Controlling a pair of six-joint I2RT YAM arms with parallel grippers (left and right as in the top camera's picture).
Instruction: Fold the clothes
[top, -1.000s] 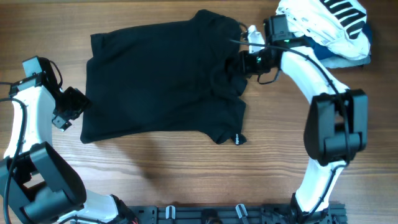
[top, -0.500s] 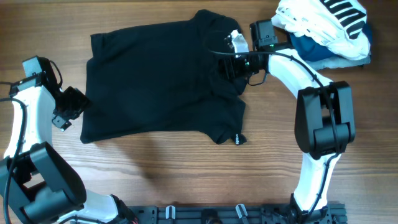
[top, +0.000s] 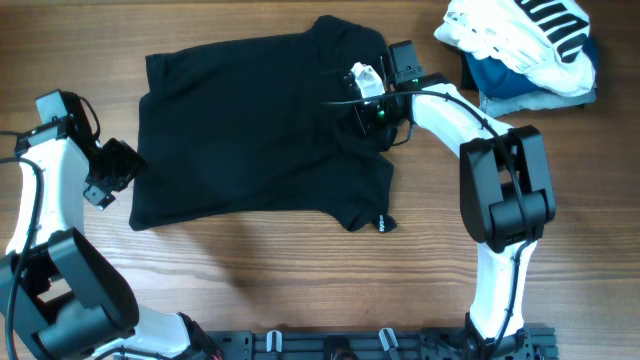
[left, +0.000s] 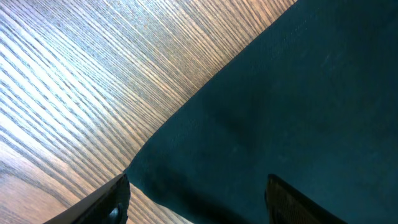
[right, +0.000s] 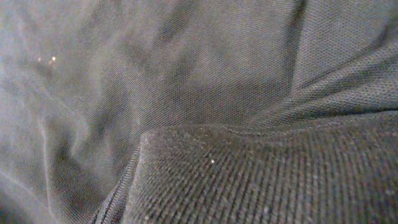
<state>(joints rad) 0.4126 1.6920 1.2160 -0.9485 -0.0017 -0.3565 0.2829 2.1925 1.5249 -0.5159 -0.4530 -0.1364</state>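
The left gripper grabs the black garment by its near outer corner beside the bare wood next, to fold the garment's near edge over.
The clothes (top: 250, 130), one large black garment, lie spread flat across the middle and left of the wooden table, with a small white label (top: 380, 223) at the lower right corner. My right gripper (top: 365, 108) is pressed down on the garment's upper right part. In the right wrist view black fabric (right: 186, 93) fills the frame, a hemmed fold bunches right at the lens, and the fingers are hidden; the gripper is shut on the clothes. My left gripper (top: 108, 178) hovers at the garment's left edge. It stands open (left: 196, 211), with the cloth's edge (left: 298, 93) between its fingertips.
A white garment with black stripes (top: 530, 35) lies piled on a blue folded garment (top: 500, 88) at the back right corner. Bare wood (left: 93, 74) shows left of the black cloth. A black rail (top: 380, 345) runs along the front edge.
My right gripper has slid left from the garment's right edge onto the cloth and has shut. The left arm has not moved.
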